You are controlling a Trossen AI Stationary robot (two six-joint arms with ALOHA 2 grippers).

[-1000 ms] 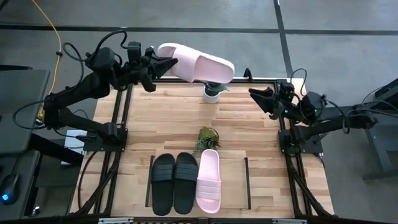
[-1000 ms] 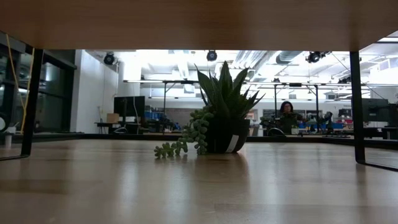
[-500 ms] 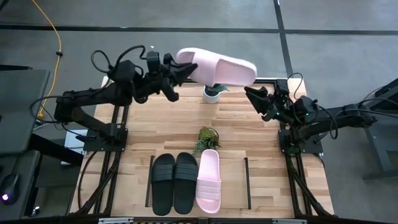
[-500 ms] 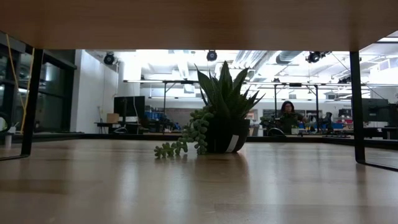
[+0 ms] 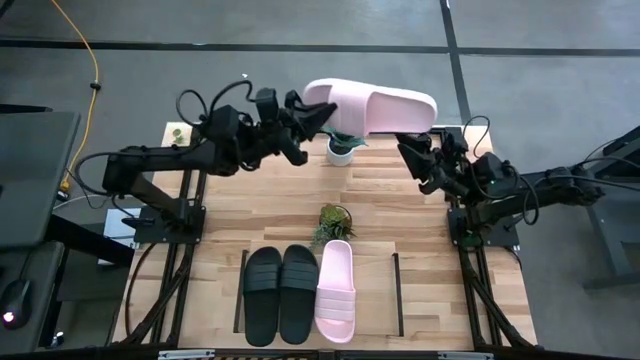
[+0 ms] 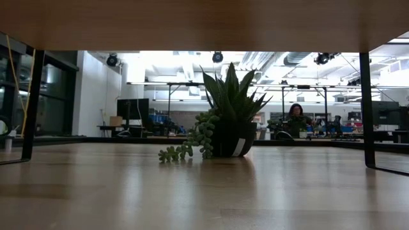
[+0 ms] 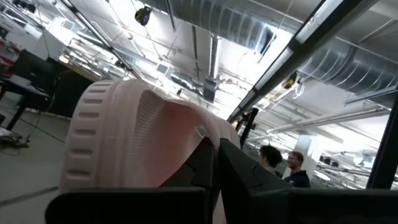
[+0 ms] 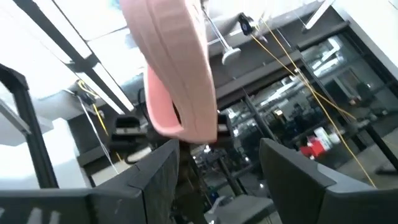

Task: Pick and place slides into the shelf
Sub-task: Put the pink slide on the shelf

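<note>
I will next grab the pink slide by its sole's edge [image 5: 408, 126] [image 8: 196, 121] with my right gripper, to put it beside its mate on the shelf.
A pale pink slide [image 5: 372, 107] hangs in the air over the table's far edge, with my left gripper [image 5: 312, 115] shut on its strap. My right gripper [image 5: 410, 150] stands open just below the slide's heel end [image 5: 428, 110], touching nothing; its wrist view shows the slide [image 8: 177, 74] above its spread fingers. On the shelf [image 5: 375, 300] at the near edge lie two black slides [image 5: 262, 310] [image 5: 298, 307] and one pink slide [image 5: 335, 290], side by side, soles down. My left gripper pinches the pink slide's strap [image 7: 186, 149] between its two shut fingers [image 7: 233, 171]. The fingers come from the table's left, slanting upward, along the slide's length. The slide is lifted clear and sticks out rightward past the fingertips.
A white-potted plant [image 5: 340, 148] stands under the held slide near the far edge. A small succulent [image 5: 332, 220] sits mid-table, just behind the shelf; it also fills the low view [image 6: 223, 121]. Black frame rails [image 5: 195, 200] run along both table sides. The shelf's right part is bare.
My left gripper has carried the pink slide along the far edge toward the table's right, staying shut; the slide stays lifted clear and now reaches to just above my right gripper. My right gripper has tipped upward toward the slide and stays open.
</note>
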